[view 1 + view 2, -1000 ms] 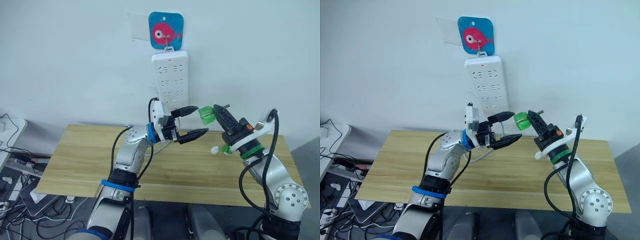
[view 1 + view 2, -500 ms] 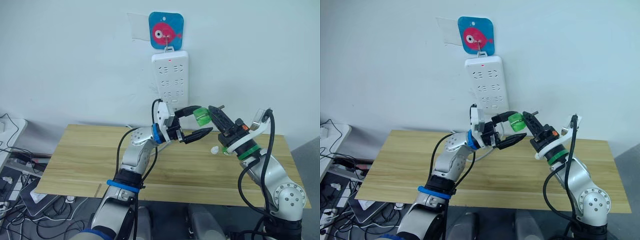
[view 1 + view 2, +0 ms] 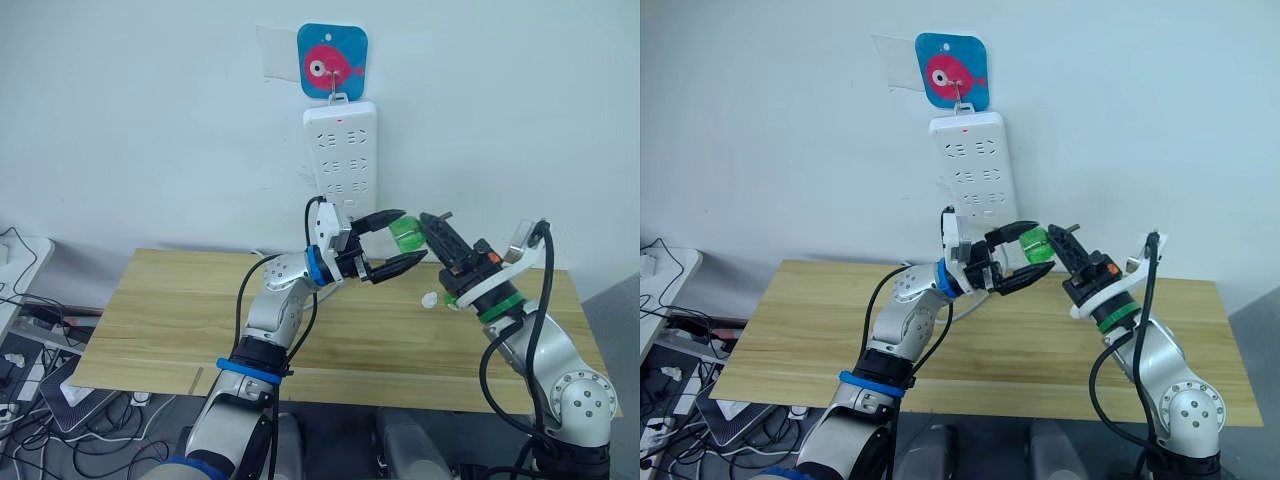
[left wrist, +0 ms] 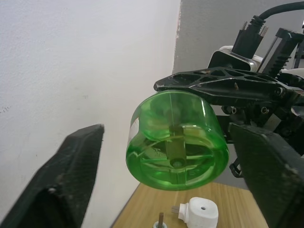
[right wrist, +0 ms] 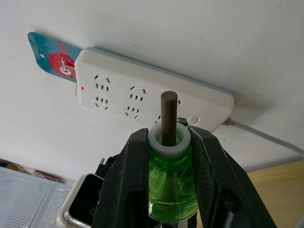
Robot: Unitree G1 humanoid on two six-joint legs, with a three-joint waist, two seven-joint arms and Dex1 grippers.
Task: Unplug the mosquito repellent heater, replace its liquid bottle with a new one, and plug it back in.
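Note:
The green liquid bottle will be held by its round body (image 4: pixel 175 142) in my left gripper. The bottle's neck and wick then stay free for the heater (image 4: pixel 202 213).
A green liquid bottle (image 3: pixel 406 234) with a dark wick hangs in the air below the power strip, and my right gripper (image 3: pixel 432 228) is shut on its white neck (image 5: pixel 168 137). My left gripper (image 3: pixel 1040 249) is open with one black finger on each side of the bottle's round base (image 4: pixel 175 142), and a gap shows on both sides. The mosquito repellent heater (image 3: pixel 430 299), a small white rounded unit, lies unplugged on the wooden table (image 3: pixel 180 300) below the two grippers. It also appears under the bottle, heater (image 4: pixel 199 212).
A long white power strip (image 3: pixel 340 155) hangs on the wall from a hook under a blue fish sticker (image 3: pixel 332 60). The dark wick tip of another bottle (image 4: pixel 160 219) stands beside the heater. Cables and boxes lie on the floor to the left of the table.
My left gripper has moved right, toward the bottle, and its open fingers now straddle the base. The right gripper, still holding the bottle, has shifted only slightly.

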